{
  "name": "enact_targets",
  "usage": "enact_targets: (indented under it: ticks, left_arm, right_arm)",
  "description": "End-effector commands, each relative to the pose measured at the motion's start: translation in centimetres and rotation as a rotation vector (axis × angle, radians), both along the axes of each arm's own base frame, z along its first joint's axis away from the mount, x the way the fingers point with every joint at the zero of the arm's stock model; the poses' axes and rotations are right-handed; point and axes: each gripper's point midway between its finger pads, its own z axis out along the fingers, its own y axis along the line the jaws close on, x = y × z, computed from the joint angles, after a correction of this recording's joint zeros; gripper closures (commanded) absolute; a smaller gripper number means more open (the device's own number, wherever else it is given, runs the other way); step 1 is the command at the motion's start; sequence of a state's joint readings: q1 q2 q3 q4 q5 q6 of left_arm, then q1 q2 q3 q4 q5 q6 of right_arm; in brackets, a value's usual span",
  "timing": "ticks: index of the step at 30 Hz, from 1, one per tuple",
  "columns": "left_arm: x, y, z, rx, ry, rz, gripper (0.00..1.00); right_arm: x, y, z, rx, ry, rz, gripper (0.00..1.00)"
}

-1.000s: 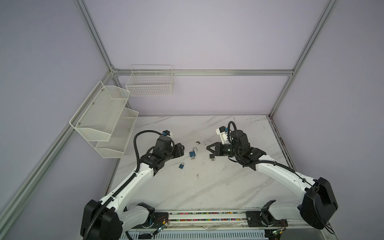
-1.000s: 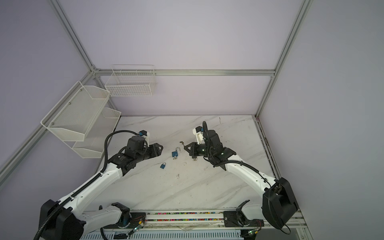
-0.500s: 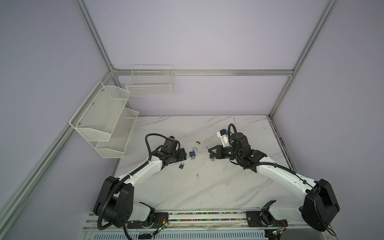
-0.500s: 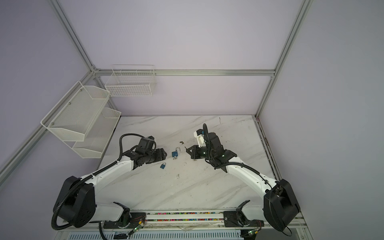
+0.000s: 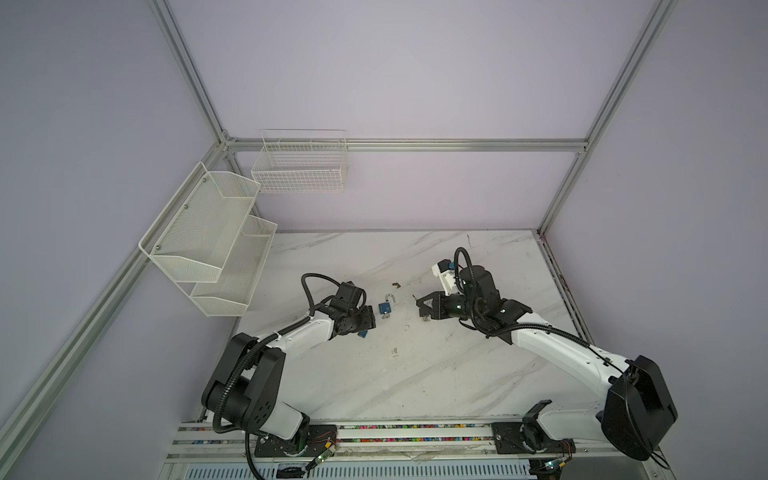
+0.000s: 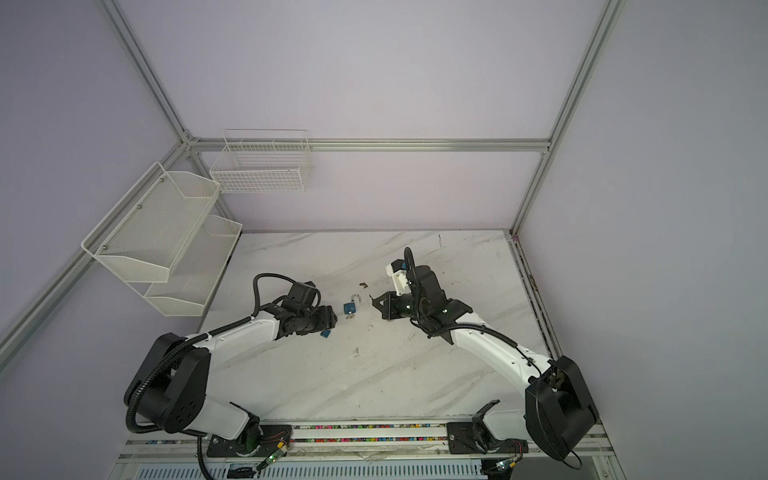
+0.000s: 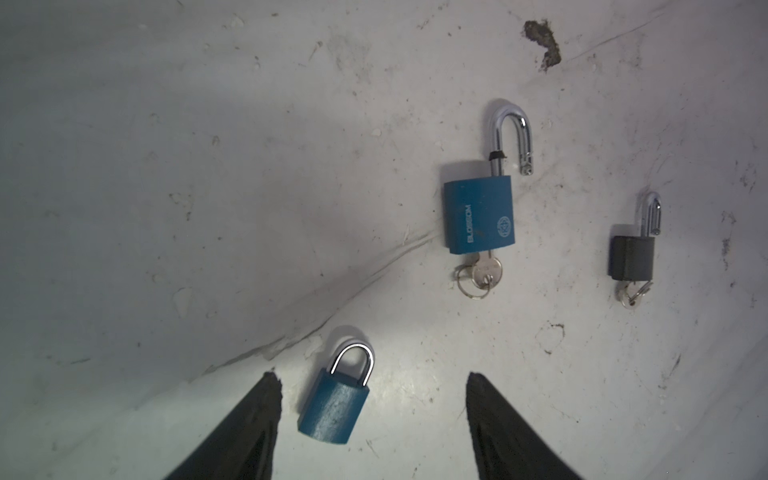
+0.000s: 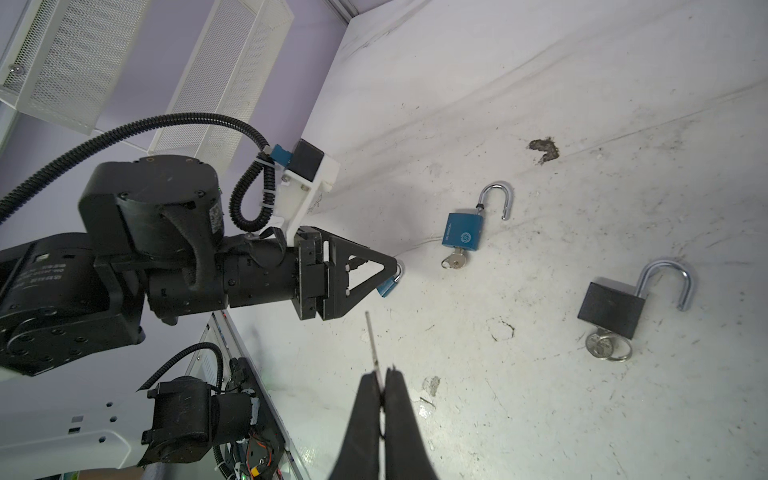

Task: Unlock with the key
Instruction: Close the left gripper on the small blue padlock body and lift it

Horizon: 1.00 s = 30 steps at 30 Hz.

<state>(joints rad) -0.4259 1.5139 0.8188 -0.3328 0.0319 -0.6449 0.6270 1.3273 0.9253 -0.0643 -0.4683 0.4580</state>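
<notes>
Next, my left gripper grabs the small blue padlock (image 7: pixel 332 411) by the two narrow sides of its body, leaving the shackle and keyhole end free for the key.
A small blue padlock (image 7: pixel 332 411) with its shackle shut lies flat on the marble table, also seen in both top views (image 5: pixel 363 333) (image 6: pixel 325 333). My left gripper (image 7: pixel 370 378) is open and low over it. The lock lies between the two fingers, closer to one, and touches neither. My right gripper (image 8: pixel 384 372) is shut on a thin metal key (image 8: pixel 371 340), whose blade sticks out past the fingertips. It hovers right of the blue locks (image 5: pixel 417 303), apart from the small padlock (image 8: pixel 388 286).
A larger blue padlock (image 7: pixel 478 218) (image 5: pixel 385 308) and a black padlock (image 7: pixel 631 257) (image 8: pixel 611 309) lie nearby, shackles open, each with a key in it. A dark stain (image 7: pixel 544 41) marks the table. White mesh shelves (image 5: pixel 216 245) and a wire basket (image 5: pixel 301 166) hang at the back left.
My left arm has dropped and reached right until its fingers straddle the small blue padlock, opening a little wider early on. The right gripper stayed shut on the key and barely shifted.
</notes>
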Motion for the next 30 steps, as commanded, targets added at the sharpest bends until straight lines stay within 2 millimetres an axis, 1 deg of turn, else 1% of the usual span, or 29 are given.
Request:
enact_targets:
  ticks: [1, 6, 9, 14, 17, 21, 26, 30]
  left_arm:
    - [-0.5, 0.5, -1.1, 0.024, 0.007, 0.016, 0.30]
    - [-1.0, -0.2, -1.4, 0.021, 0.021, 0.008, 0.33]
    - [-1.4, -0.6, -2.0, 0.017, 0.045, 0.032, 0.36]
    - [-2.2, 0.4, -2.9, 0.106, 0.086, 0.071, 0.40]
    - [-2.6, 0.1, -3.0, 0.107, 0.092, 0.074, 0.43]
    - [-3.0, -0.8, -2.8, 0.106, 0.087, 0.069, 0.46]
    - [-3.0, -1.0, -2.8, 0.154, 0.083, 0.073, 0.51]
    - [-2.9, -0.8, -3.0, 0.226, 0.098, 0.067, 0.53]
  right_arm:
    - [-0.3, -0.1, 1.0, 0.007, -0.031, 0.014, 1.00]
    - [-0.3, -0.1, 0.7, 0.005, -0.028, 0.016, 1.00]
    - [-0.4, -0.1, 0.6, 0.004, -0.029, 0.023, 1.00]
    - [-0.5, -0.1, 0.4, 0.000, -0.029, 0.026, 1.00]
    - [-0.6, -0.2, 0.4, -0.003, -0.031, 0.029, 1.00]
    - [-0.6, -0.1, 0.1, -0.008, -0.030, 0.036, 1.00]
    - [-0.6, 0.0, 0.0, -0.009, -0.030, 0.044, 1.00]
    - [-0.6, 0.0, 0.1, -0.011, -0.035, 0.048, 1.00]
